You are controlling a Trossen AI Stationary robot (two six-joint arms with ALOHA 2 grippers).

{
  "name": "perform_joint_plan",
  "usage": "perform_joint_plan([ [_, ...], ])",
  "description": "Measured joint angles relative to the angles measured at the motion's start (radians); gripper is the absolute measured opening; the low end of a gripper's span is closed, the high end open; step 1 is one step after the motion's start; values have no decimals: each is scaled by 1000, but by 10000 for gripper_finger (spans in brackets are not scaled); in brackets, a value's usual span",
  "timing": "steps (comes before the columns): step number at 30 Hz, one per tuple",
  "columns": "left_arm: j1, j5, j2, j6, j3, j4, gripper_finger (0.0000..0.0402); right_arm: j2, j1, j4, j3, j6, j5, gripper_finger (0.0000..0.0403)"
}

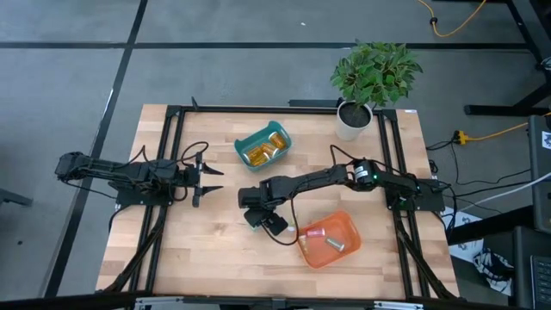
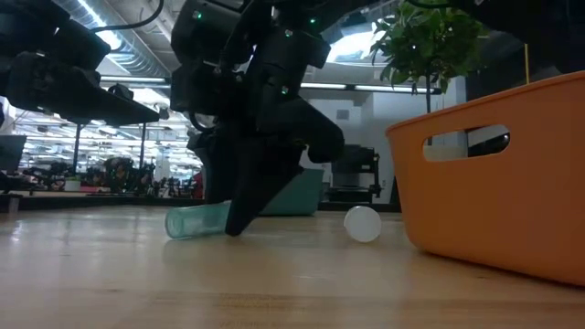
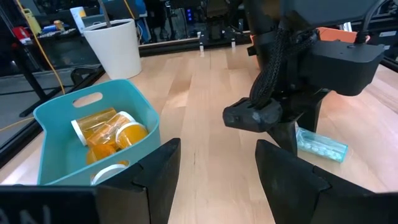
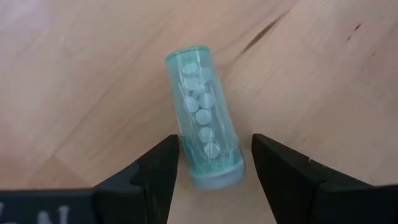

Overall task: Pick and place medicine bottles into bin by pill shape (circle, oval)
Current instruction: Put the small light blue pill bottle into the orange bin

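My right gripper grabs the teal bottle (image 4: 202,118) by its end with the cap (image 4: 216,172) next, to sort the round pills into their bin.
A teal pill bottle (image 4: 202,118) with round white pills lies on its side on the table; it also shows in the low view (image 2: 196,221) and the left wrist view (image 3: 320,144). My right gripper (image 4: 214,162) is open and points down at the table. Its fingers stand on either side of the bottle's cap end. In the high view my right gripper (image 1: 256,217) hides the bottle. My left gripper (image 1: 215,179) is open and empty over the table's left half. My right gripper straddles the teal bottle near its cap end (image 4: 214,174) from above, fingers across the bottle. One finger (image 4: 163,165) stands right against the bottle's side; I cannot tell whether it touches. The other finger is apart from it. The bottle lies flat on the table.
A teal bin (image 1: 263,145) with amber bottles stands at the far middle. An orange bin (image 1: 327,239) holding two bottles stands near the right front. A small white round thing (image 2: 363,224) lies between my right gripper and the orange bin. A potted plant (image 1: 355,116) stands far right.
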State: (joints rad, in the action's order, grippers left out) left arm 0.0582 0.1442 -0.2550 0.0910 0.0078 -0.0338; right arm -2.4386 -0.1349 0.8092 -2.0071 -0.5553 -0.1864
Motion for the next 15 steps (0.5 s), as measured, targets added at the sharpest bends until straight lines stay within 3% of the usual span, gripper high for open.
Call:
perform_joint_plan([
  [4, 0, 0, 0, 0, 0, 0, 202, -1, 7, -6, 0, -1, -3, 203],
  [9, 0, 0, 0, 0, 0, 0, 202, -4, 8, -10, -9, -2, 3, 162],
  [15, 0, 0, 0, 0, 0, 0, 202, -10, 9, 93, -86, -4, 109, 116],
])
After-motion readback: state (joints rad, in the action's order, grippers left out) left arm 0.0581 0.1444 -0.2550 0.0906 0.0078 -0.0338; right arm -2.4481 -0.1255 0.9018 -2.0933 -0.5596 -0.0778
